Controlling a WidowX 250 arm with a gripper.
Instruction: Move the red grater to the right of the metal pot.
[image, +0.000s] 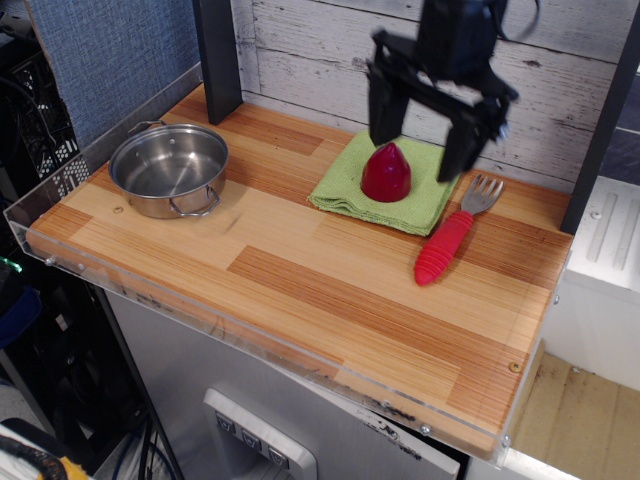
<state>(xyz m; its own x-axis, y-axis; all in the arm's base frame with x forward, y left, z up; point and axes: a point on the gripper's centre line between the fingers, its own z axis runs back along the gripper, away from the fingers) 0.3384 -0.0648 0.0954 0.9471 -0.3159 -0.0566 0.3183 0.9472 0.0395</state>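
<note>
The fork has its grey tines bare at its head, so my gripper should next grab it by its red ribbed handle (446, 246) to move it.
The red fork (447, 243) lies on the wooden table at the right, its red ribbed handle toward the front and its grey tined head (482, 192) toward the back wall. The metal pot (169, 169) stands at the table's left, empty, with two wire loop handles. My gripper (420, 150) hangs open above the back right of the table, over the green cloth and the dark red dome, just left of and above the fork's head. It holds nothing.
A folded green cloth (345, 177) lies at the back middle with a dark red pointed dome (386, 173) on it. A black post (217, 60) stands behind the pot. A clear plastic rim (250, 335) edges the table front and left.
</note>
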